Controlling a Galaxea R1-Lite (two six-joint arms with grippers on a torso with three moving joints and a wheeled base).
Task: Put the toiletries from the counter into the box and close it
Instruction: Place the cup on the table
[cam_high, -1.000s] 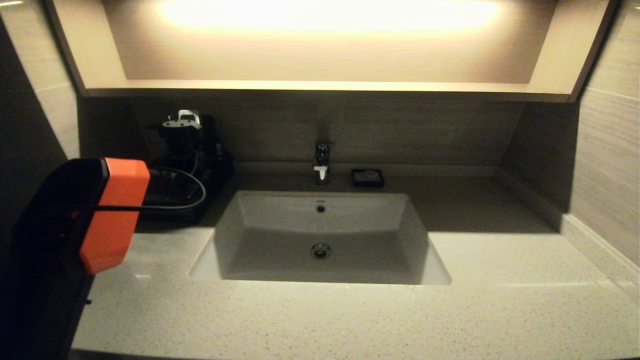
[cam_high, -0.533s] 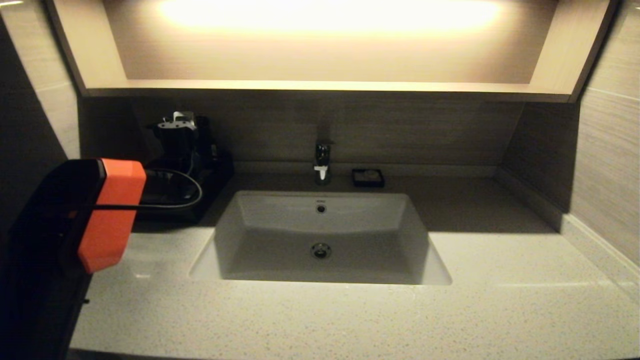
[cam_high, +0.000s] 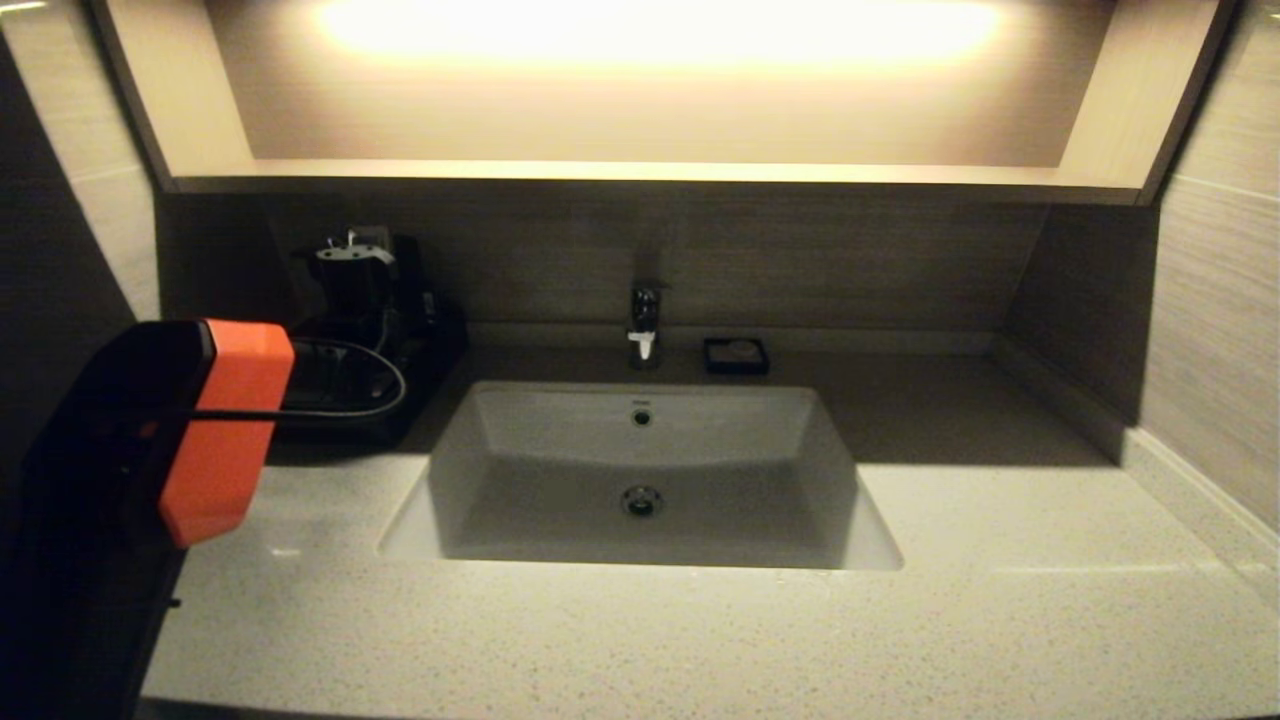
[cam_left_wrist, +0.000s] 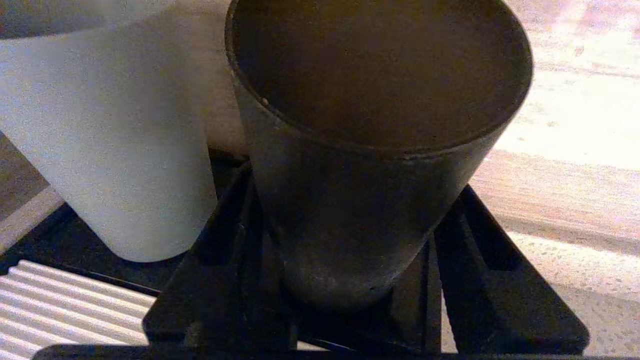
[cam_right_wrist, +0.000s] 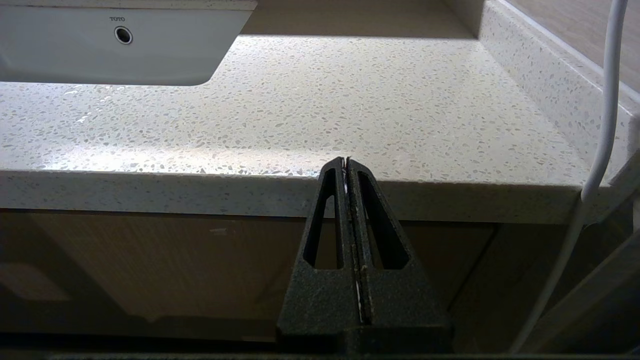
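Note:
The black cup's base (cam_left_wrist: 339, 297) sits in the black box (cam_left_wrist: 414, 300) beside the frosted cup, so it is now time for my left gripper to let go of the black cup.
No toiletry packets show in any view. The box (cam_high: 405, 400) is a low black shape at the back left of the counter (cam_high: 1000, 610), mostly hidden by my left arm. Its pale ribbed top panel (cam_left_wrist: 60, 305) shows in the left wrist view. My left gripper (cam_high: 350, 262) is over the box, shut on a black cup (cam_left_wrist: 370, 150) with one finger on each side of its lower part. A frosted white cup (cam_left_wrist: 115, 140) stands beside it. My right gripper (cam_right_wrist: 346, 161) is shut and empty, parked just in front of the counter's front edge (cam_right_wrist: 200, 192).
A white inset sink (cam_high: 640, 470) sits mid-counter with a faucet (cam_high: 645, 325) behind it. A small black soap dish (cam_high: 736, 355) is right of the faucet. A shelf overhangs the back wall. A white cable (cam_right_wrist: 607, 100) hangs at the right.
My left gripper with the black cup has shifted slightly to the left over the box. The right arm has not moved.

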